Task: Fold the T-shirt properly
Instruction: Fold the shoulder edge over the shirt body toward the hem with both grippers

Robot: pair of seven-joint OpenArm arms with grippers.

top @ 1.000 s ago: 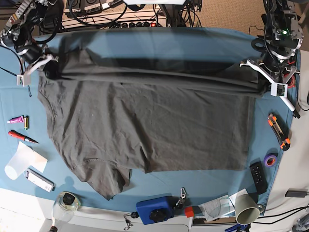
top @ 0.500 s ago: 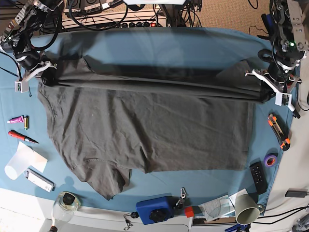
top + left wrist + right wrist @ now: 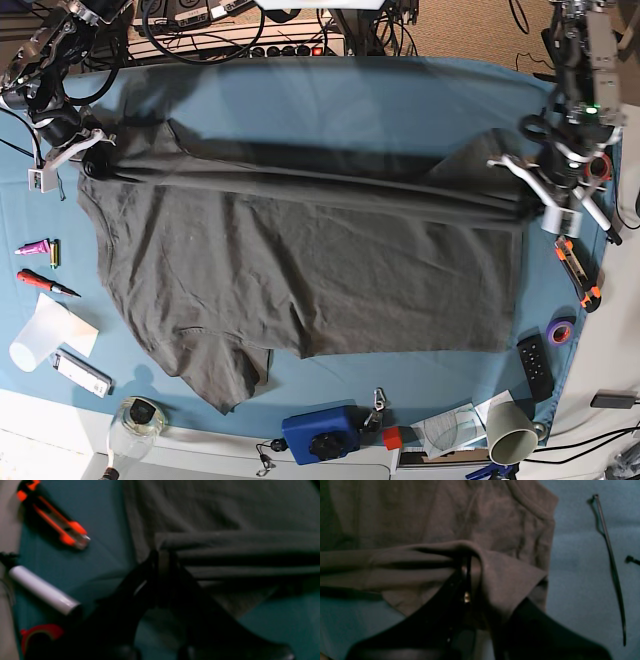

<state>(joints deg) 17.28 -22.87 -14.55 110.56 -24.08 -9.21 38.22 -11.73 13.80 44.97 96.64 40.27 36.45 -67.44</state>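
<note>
The T-shirt's held folded edge (image 3: 128,174) hangs taut over the T-shirt's body (image 3: 140,230) but not yet far enough across it, so it is too early to release. My right gripper should first carry that edge about 9 cm outward over the T-shirt's body and lower it about 1 cm.
The dark grey T-shirt (image 3: 310,270) lies spread on the blue tablecloth (image 3: 400,100), its far edge lifted into a long taut fold between both arms. At the fold's right end in the base view, my left gripper (image 3: 532,203) is shut on the doubled cloth. The left wrist view shows the black fingers (image 3: 152,562) of that gripper (image 3: 163,555) pinching the folded edge of the T-shirt (image 3: 225,510). My right gripper (image 3: 93,166) is shut on the fold's left end. In the right wrist view, that gripper (image 3: 468,565) has cloth of the T-shirt (image 3: 420,517) draped over its fingers.
An orange box cutter (image 3: 578,270) (image 3: 57,527), a purple tape roll (image 3: 561,331) and a black remote (image 3: 535,366) lie right of the shirt. A red screwdriver (image 3: 45,284) lies to the left. A blue device (image 3: 320,433) and a paper cup (image 3: 512,430) stand at the front edge.
Both grippers have carried the held fold a little toward the table's front edge, over the rest of the shirt. Neither has let go.
</note>
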